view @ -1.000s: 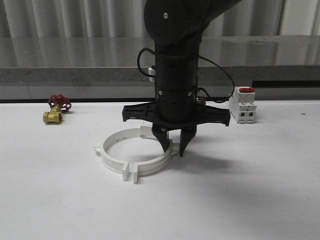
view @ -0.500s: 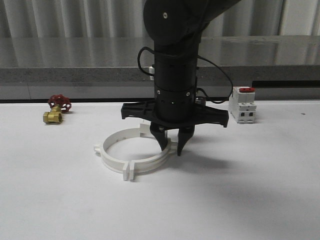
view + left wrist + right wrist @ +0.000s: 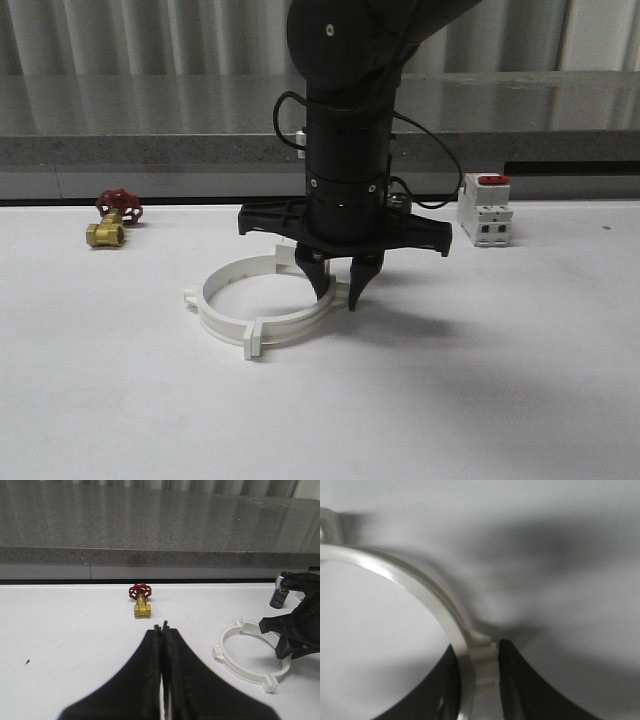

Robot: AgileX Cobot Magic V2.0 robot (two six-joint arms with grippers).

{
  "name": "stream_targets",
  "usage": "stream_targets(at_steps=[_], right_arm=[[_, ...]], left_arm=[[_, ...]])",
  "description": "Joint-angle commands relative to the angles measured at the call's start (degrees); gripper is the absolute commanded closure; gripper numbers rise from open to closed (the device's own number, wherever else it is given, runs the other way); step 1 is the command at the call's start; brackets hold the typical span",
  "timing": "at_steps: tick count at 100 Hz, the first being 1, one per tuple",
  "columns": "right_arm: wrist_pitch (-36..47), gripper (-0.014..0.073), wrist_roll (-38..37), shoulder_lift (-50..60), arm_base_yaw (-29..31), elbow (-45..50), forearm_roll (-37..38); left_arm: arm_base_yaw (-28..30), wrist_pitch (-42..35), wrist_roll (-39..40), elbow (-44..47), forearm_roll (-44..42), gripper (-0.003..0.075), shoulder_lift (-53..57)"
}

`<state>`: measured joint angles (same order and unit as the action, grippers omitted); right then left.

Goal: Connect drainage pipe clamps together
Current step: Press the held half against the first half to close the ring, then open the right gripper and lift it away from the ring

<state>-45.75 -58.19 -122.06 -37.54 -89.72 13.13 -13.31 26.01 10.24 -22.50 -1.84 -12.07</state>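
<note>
The lower edge of the white clamp (image 3: pixel 300 333) rests on the tabletop beside the ends of my right gripper's fingers, so my right gripper lets go of the clamp now.
The two white drainage pipe clamps lie on the white table as one ring: the left half (image 3: pixel 205 310) and the right half (image 3: pixel 300 322), their end flanges (image 3: pixel 253 341) meeting at front and back. My right gripper (image 3: pixel 337 298) points straight down on the ring's right side. In the right wrist view the right gripper (image 3: pixel 477 652) is shut on the clamp's wall (image 3: pixel 420 585) at its small outer tab, one finger inside the ring and one outside. My left gripper (image 3: pixel 161 626) hovers shut and empty, left of the ring (image 3: pixel 235 655).
A brass valve with a red handwheel (image 3: pixel 112 218) sits at the back left of the table. A white block with a red top (image 3: pixel 486 210) stands at the back right. A small black cylinder (image 3: pixel 278 595) stands behind the ring. A grey ledge (image 3: pixel 150 150) runs behind the table.
My right gripper has shifted a little to the left, and the ring has slid left with it. The valve and the white block have not moved.
</note>
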Motion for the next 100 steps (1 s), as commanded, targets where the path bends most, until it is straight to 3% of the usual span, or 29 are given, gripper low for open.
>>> stream_targets(at_steps=[1, 24, 36, 63, 100], right_arm=[[1.3, 0.051, 0.0, 3.3, -0.1, -1.7, 0.4], [1.3, 0.0188, 0.1, 3.3, -0.1, -1.7, 0.3], [1.3, 0.0071, 0.9, 3.3, -0.1, -1.7, 0.3], [0.2, 0.0064, 4.6, 4.4, -0.1, -2.1, 0.6], [-7.1, 0.0064, 6.6, 13.4, -0.1, -1.9, 12.5]], left_arm=[[0.3, -4.1, 0.0, -1.6, 0.1, 0.074, -0.5], [0.3, -4.1, 0.0, -1.6, 0.1, 0.074, -0.5], [0.3, -4.1, 0.0, -1.6, 0.1, 0.074, -0.5], [0.3, -4.1, 0.0, -1.6, 0.1, 0.074, -0.5], [0.3, -4.1, 0.0, -1.6, 0.1, 0.074, -0.5]])
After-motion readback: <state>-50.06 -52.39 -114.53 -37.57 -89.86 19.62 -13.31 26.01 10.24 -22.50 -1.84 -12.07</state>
